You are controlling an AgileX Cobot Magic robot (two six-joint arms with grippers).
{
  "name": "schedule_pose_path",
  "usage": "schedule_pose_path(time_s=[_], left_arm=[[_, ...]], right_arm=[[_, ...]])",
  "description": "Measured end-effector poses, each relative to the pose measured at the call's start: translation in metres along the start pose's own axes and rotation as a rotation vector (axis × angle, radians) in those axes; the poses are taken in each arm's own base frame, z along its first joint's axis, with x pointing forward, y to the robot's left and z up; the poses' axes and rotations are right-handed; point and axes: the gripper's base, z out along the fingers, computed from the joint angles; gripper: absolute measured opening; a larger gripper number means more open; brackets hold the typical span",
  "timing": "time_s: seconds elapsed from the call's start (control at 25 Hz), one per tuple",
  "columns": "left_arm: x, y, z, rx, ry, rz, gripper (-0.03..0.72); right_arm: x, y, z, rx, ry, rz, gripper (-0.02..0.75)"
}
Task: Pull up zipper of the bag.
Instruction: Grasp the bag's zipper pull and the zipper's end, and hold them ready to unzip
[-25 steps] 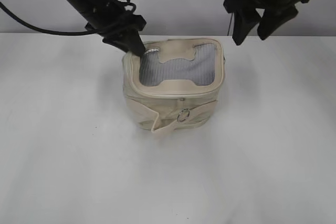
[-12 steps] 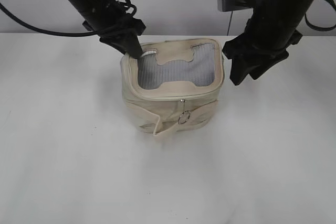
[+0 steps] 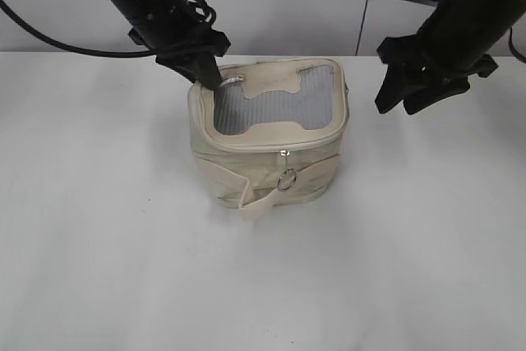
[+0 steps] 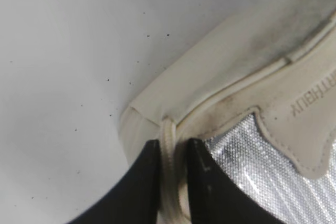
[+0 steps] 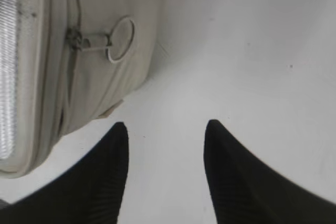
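Note:
The bag's zipper needs to be pulled up. My right gripper should next take hold of the silver slider (image 3: 283,155) by its ring pull to do that.
The cream bag (image 3: 271,166) stands mid-table, with its grey mesh top (image 3: 246,113) facing up. My left gripper (image 3: 210,80) is shut on the cream rim at the bag's back-left corner. The left wrist view shows the ribbed rim (image 4: 169,140) pinched between the jaws (image 4: 170,148). The zipper (image 3: 279,147) runs along the front rim, and a silver slider with a ring pull (image 3: 286,178) hangs at the front. My right gripper (image 3: 408,103) is open and empty, to the right of the bag and apart from it. The right wrist view shows the open jaws (image 5: 165,129) over bare table, with a ring pull (image 5: 121,38) on the bag's side (image 5: 100,82).
The white table (image 3: 123,269) surrounds the bag. A wide cream strap (image 3: 259,199) sticks out at the bag's lower front. A grey wall (image 3: 288,6) stands behind the table.
My right gripper came down beside the bag's right side, then moved right, away from it. My left gripper stayed shut on the back-left rim. The bag barely shifted.

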Motion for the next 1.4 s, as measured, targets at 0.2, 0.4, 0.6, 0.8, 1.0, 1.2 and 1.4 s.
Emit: schedule_pose_path(time_s=[0.2,0.4,0.6,0.8,1.0,1.2,1.4], left_arm=[[-0.001,0.001,0.0,-0.015,-0.014,-0.025,0.116],[-0.006,0.002,-0.003,-0.033,-0.028,-0.034,0.11],[-0.009,0.001,-0.007,-0.032,-0.019,-0.028,0.109],[-0.01,0.001,-0.007,-0.03,-0.016,-0.027,0.106],[-0.01,0.001,-0.007,-0.031,-0.015,-0.027,0.106],[-0.01,0.001,-0.007,-0.031,-0.015,-0.026,0.104],[-0.01,0.001,-0.007,-0.03,-0.012,-0.026,0.104]], right_arm=[[-0.002,-0.024,-0.014,-0.129,-0.036,0.038,0.377],[-0.002,-0.024,-0.014,-0.196,-0.035,0.006,0.377],[-0.002,-0.032,0.013,-0.222,0.003,-0.022,0.377],[-0.003,-0.027,0.019,-0.221,-0.023,-0.204,0.377],[-0.003,-0.008,0.026,-0.218,-0.025,-0.38,0.394],[-0.006,0.009,0.036,-0.137,-0.055,-0.487,0.416],[-0.015,0.011,0.04,-0.041,-0.15,-0.521,0.431]])
